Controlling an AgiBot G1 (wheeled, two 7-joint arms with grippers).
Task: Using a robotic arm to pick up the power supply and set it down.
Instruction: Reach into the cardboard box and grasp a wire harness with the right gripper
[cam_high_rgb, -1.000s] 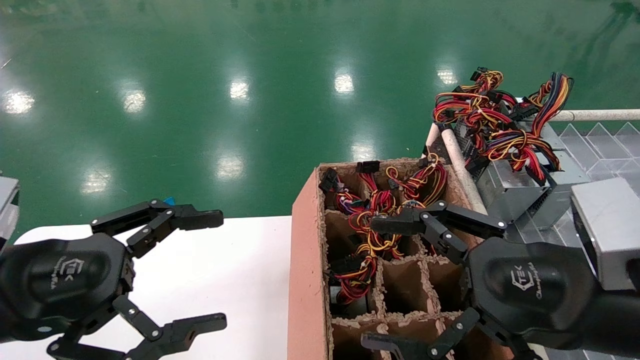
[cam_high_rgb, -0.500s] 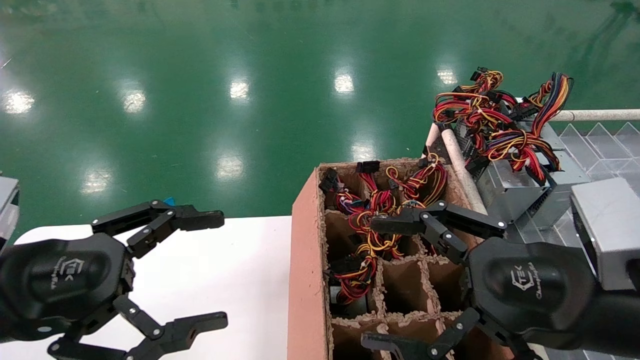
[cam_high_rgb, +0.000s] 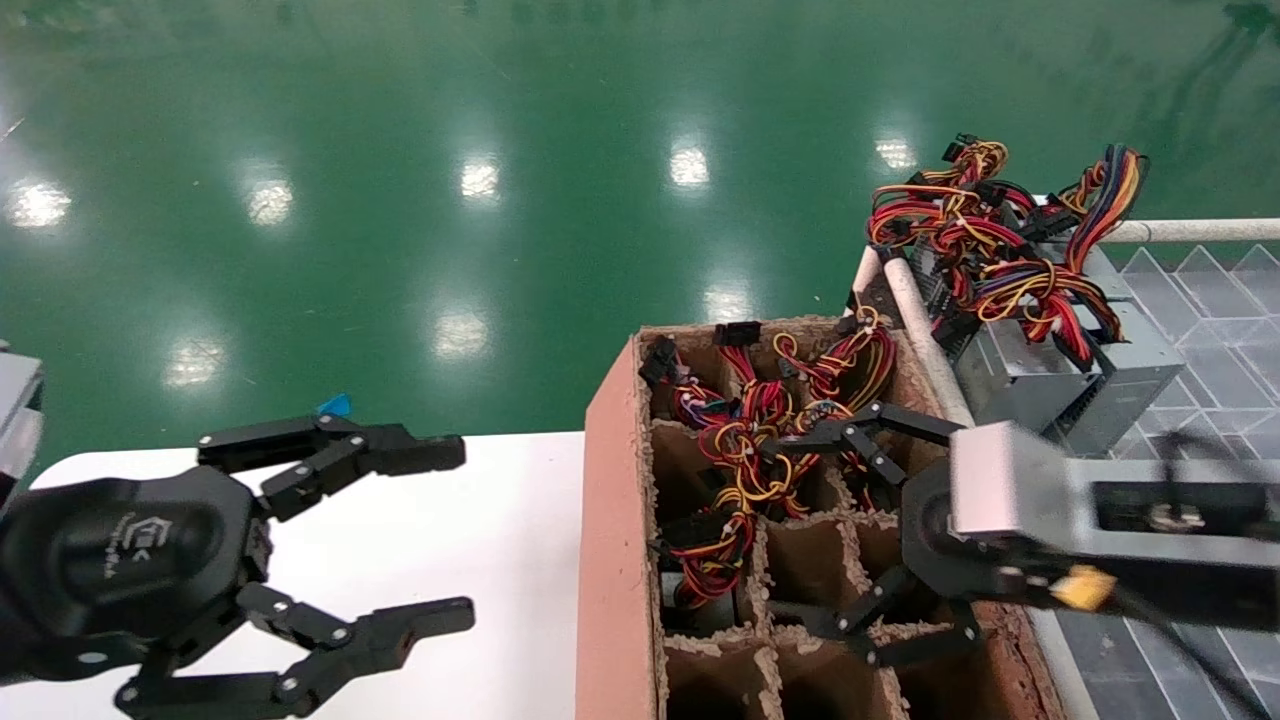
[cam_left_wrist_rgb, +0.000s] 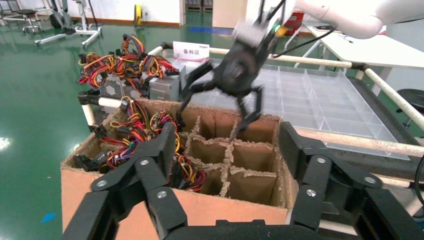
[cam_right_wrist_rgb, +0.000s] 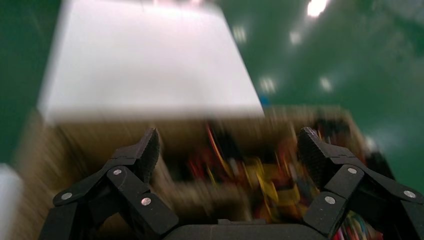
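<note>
The fingers of the robot's right gripper are on either side of the cardboard divider (cam_high_rgb: 806, 524) (cam_right_wrist_rgb: 207, 192), so they would miss the wire bundle if they closed now. The robot needs to first move toward the yellow loops.
A power supply stands in a cell of the divided cardboard box (cam_high_rgb: 608, 520). Only its looped red, yellow, orange and black wire bundle (cam_high_rgb: 745, 460) (cam_left_wrist_rgb: 134, 134) shows; the metal body is hidden. My right gripper (cam_high_rgb: 800, 530) (cam_left_wrist_rgb: 212, 120) hangs open just above the box's middle cells beside those wires, holding nothing. In the right wrist view the right gripper (cam_right_wrist_rgb: 230, 150) is spread wide over blurred wires (cam_right_wrist_rgb: 265, 175). My left gripper (cam_high_rgb: 455, 535) (cam_left_wrist_rgb: 227, 150) is open and empty over the white table (cam_high_rgb: 470, 490), left of the box.
Grey power units (cam_high_rgb: 1030, 365) with tangled cables (cam_high_rgb: 1000, 240) lie on the tube-framed rack right of the box. A clear divided tray (cam_high_rgb: 1210, 300) (cam_left_wrist_rgb: 320, 100) fills the rest of the rack. Green floor lies beyond.
My right arm has rolled its wrist, the silver block now facing up, and the gripper has shifted deeper over the box cells. The left gripper has turned slightly and begun to close.
</note>
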